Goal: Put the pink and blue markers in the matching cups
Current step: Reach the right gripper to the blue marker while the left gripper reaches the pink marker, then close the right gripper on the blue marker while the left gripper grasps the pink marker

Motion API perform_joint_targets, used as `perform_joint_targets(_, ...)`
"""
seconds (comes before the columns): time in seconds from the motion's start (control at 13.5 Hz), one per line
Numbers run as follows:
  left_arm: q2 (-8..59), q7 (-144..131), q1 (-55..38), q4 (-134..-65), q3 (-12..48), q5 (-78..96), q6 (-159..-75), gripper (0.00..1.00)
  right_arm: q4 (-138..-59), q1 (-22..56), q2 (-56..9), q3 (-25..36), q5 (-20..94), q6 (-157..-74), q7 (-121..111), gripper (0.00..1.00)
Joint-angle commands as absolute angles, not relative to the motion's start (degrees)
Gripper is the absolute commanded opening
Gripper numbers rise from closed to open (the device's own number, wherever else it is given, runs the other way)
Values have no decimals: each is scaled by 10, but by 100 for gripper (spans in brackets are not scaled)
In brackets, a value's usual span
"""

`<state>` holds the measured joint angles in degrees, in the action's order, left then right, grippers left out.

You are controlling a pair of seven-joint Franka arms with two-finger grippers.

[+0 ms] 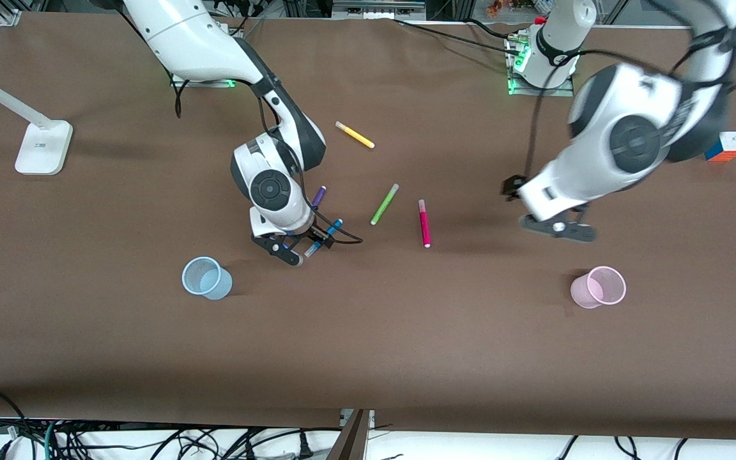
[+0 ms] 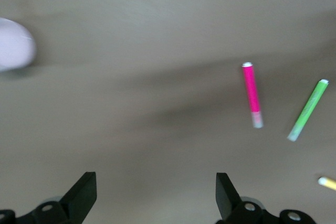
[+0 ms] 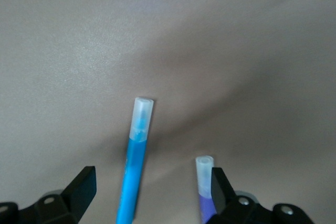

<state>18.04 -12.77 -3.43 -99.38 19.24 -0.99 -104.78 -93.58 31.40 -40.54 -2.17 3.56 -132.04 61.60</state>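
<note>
My right gripper grabs the blue marker by its body (image 3: 130, 182) next. That leaves the blue marker's clear end (image 3: 141, 119) free to enter the blue cup.
The blue marker (image 1: 333, 225) lies on the table, partly under my right gripper (image 1: 304, 249). In the right wrist view the marker (image 3: 135, 161) runs between the open fingers of the right gripper (image 3: 152, 192), which is low over it and not closed on it. The pink marker (image 1: 423, 223) lies free mid-table and also shows in the left wrist view (image 2: 251, 94). My left gripper (image 1: 559, 230) is open and empty in the air (image 2: 156, 192), over bare table between the pink marker and the pink cup (image 1: 598, 287). The blue cup (image 1: 205, 278) stands beside the right gripper, nearer the front camera.
A purple pen (image 1: 319, 196) lies right by the blue marker, against one right finger (image 3: 205, 182). A lime-green pen (image 1: 384, 204) lies beside the pink marker. A yellow pen (image 1: 355, 135) lies nearer the bases. A colour cube (image 1: 726, 146) and a lamp base (image 1: 42, 147) sit at the table's ends.
</note>
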Motion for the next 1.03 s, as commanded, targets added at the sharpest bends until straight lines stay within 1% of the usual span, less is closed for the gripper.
perform_joint_targets(0.0,239,-197,-96,-987,193,-25,-1090,100,-924,322,-425,-17,37,-1346,628,94)
perform_joint_targets(0.07,266,-230,-122,-997,192,-26,-1122,100,-924,324,-429,-17,38,-1357,629,93)
perform_joint_targets(0.15,288,-268,-142,-1018,192,-27,-1174,100,-923,327,-435,-17,37,-1369,651,92)
perform_joint_targets(0.3,299,-289,-168,-1065,192,-45,-1254,100,-912,329,-451,-17,34,-1391,674,92)
perform_joint_targets(0.44,308,-290,-169,-1087,193,-82,-1287,100,-904,330,-461,-17,36,-1393,676,91)
perform_joint_targets(0.52,313,-291,-171,-1092,193,-86,-1299,100,-904,330,-461,-17,36,-1393,676,89)
perform_joint_targets(0.59,325,-294,-184,-1094,193,-86,-1309,100,-904,330,-461,-17,36,-1393,676,81)
perform_joint_targets(0.66,333,-294,-190,-1094,192,-86,-1320,100,-904,330,-461,-17,36,-1393,675,68)
perform_joint_targets(0.74,344,-295,-191,-1094,192,-87,-1331,99,-904,330,-461,-17,35,-1393,674,47)
perform_joint_targets(0.81,356,-295,-191,-1093,192,-86,-1346,92,-904,330,-461,-17,33,-1393,668,20)
perform_joint_targets(0.89,364,-295,-191,-1093,192,-87,-1362,81,-904,330,-460,-17,31,-1393,663,0)
perform_joint_targets(0.96,365,-295,-191,-1093,191,-87,-1366,67,-904,330,-457,-17,32,-1393,661,0)
